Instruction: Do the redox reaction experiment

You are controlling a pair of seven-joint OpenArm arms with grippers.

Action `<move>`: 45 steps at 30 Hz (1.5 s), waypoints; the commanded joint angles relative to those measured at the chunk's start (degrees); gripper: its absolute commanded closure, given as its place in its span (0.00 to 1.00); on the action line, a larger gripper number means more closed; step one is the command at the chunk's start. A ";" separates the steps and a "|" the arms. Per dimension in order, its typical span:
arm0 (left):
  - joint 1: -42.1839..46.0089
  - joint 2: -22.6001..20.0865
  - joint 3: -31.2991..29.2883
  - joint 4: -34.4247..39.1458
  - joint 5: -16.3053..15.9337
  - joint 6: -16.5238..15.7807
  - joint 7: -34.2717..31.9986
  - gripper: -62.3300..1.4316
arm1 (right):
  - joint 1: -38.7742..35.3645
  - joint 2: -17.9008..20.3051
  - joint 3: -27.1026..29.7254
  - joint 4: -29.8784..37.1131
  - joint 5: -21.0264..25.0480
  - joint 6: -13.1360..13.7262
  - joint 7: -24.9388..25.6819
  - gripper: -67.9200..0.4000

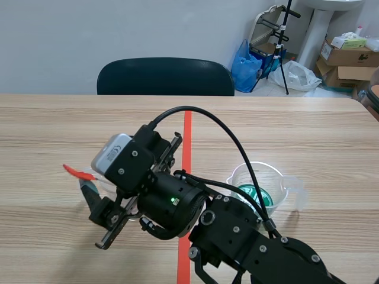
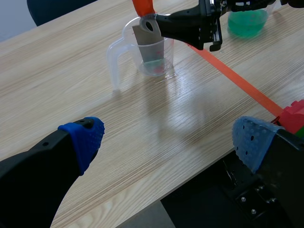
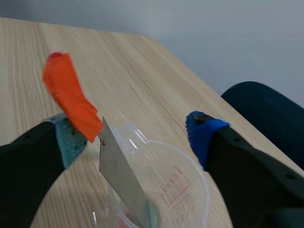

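I need to grab the thin grey metal strip (image 3: 122, 173) next with my right gripper, holding it by its orange handle (image 3: 72, 95), so that I can do the redox reaction experiment.
A clear measuring cup (image 2: 152, 52) with a handle stands on the table left of the orange tape line. A metal strip (image 2: 149, 40) with an orange handle (image 3: 71, 97) stands tilted inside it. My right gripper (image 3: 137, 137) reaches across to this cup and is open, its fingers either side of the strip's orange handle. The orange handle rests against one finger pad (image 3: 71, 140), and the other pad is well apart. In the scene view the right gripper (image 1: 100, 207) hides most of the cup. My left gripper (image 2: 168, 137) is open and empty, above the table's near edge.
A second clear beaker (image 1: 260, 189) with green liquid stands right of the tape line, seen also as the green beaker (image 2: 246, 21) behind the right arm. A dark chair (image 1: 166, 77) is across the table. A red and green thing (image 2: 294, 116) sits by the near edge.
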 commanded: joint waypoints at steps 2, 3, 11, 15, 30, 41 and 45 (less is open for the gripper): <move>0.07 -0.17 0.04 0.59 -0.37 0.04 -0.87 0.07 | 0.85 -0.33 0.02 1.05 0.61 -0.94 1.07 0.50; 0.07 -0.17 0.04 0.59 -0.37 0.04 -0.87 0.07 | 0.85 -0.33 0.00 1.05 0.61 -0.94 1.07 0.52; 0.07 -0.17 0.04 0.59 -0.37 0.04 -0.87 0.07 | 0.85 -0.33 0.02 1.05 0.83 -0.94 1.07 0.76; 0.07 -0.17 0.04 0.59 -0.37 0.04 -0.87 0.07 | 0.85 -0.33 0.02 1.05 0.83 -0.94 1.20 0.78; 0.07 -0.17 0.04 0.59 -0.37 0.04 -0.85 0.07 | 0.85 0.15 0.11 1.07 0.83 -1.53 4.90 0.97; 0.07 -0.17 0.04 0.59 -0.37 0.04 -0.85 0.07 | 0.85 0.17 0.46 1.07 1.27 -1.53 4.87 0.97; 0.07 -0.17 0.04 0.59 -0.37 0.04 -0.85 0.07 | 0.87 0.17 1.01 1.25 3.02 -1.51 4.79 0.97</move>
